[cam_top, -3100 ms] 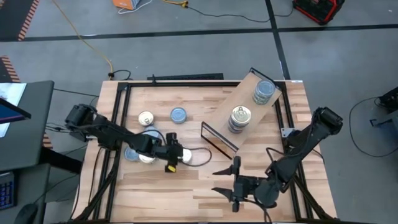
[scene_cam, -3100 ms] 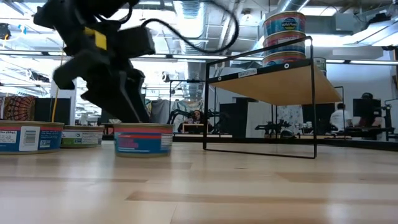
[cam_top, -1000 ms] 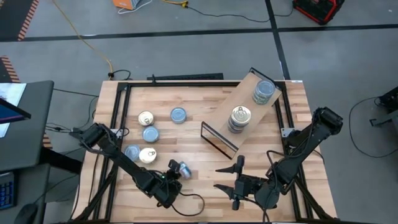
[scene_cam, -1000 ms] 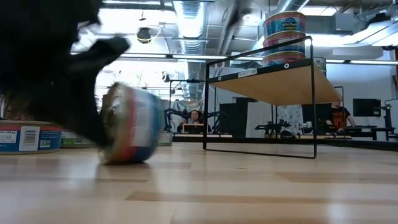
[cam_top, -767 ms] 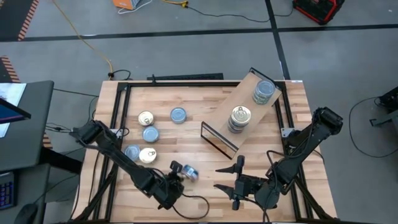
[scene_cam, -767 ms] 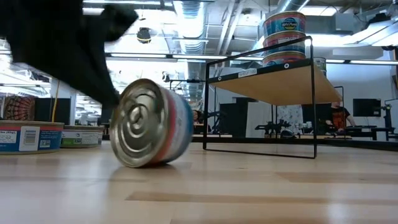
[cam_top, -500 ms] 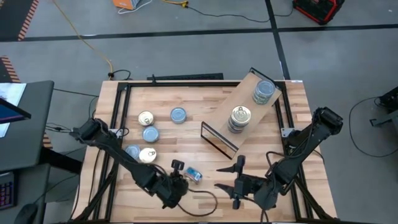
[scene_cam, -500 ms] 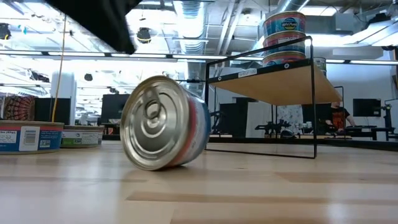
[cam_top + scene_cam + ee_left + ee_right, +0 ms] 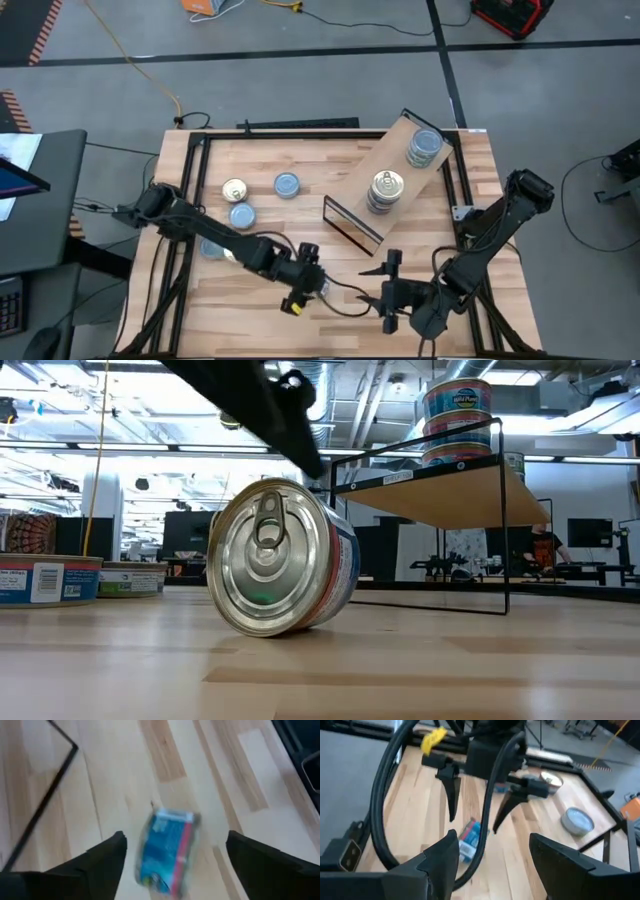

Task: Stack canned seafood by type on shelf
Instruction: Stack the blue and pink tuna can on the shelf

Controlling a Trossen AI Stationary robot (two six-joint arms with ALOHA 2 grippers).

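Next, my left gripper grabs this tin by its two flat ends to add it to the gold-lidded stack [image 9: 386, 190].
One tin of canned seafood [image 9: 282, 557] stands on its rim on the tabletop, its silver pull-tab lid facing the near edge. My left gripper [image 9: 176, 837] hangs open above this tin [image 9: 167, 852], a finger on either side and apart from it. In the high view the left gripper [image 9: 308, 283] covers it. My right gripper [image 9: 390, 292] waits open just to the right, facing the tin [image 9: 470, 837]. The shelf [image 9: 400, 160] carries a gold-lidded stack [image 9: 386, 190] and a blue-lidded stack [image 9: 424, 147].
More tins lie flat at the table's left: a gold one [image 9: 235, 190] and two blue ones [image 9: 287, 184] [image 9: 241, 216], another partly under the left arm [image 9: 210, 247]. The shelf's black frame [image 9: 350, 225] stands just beyond both grippers. Bare wood lies along the near edge.
My left gripper has followed the tilted tin to the right and risen above it. The tin has come down on its rim and rolled a little to the right, its lid now facing the near edge.
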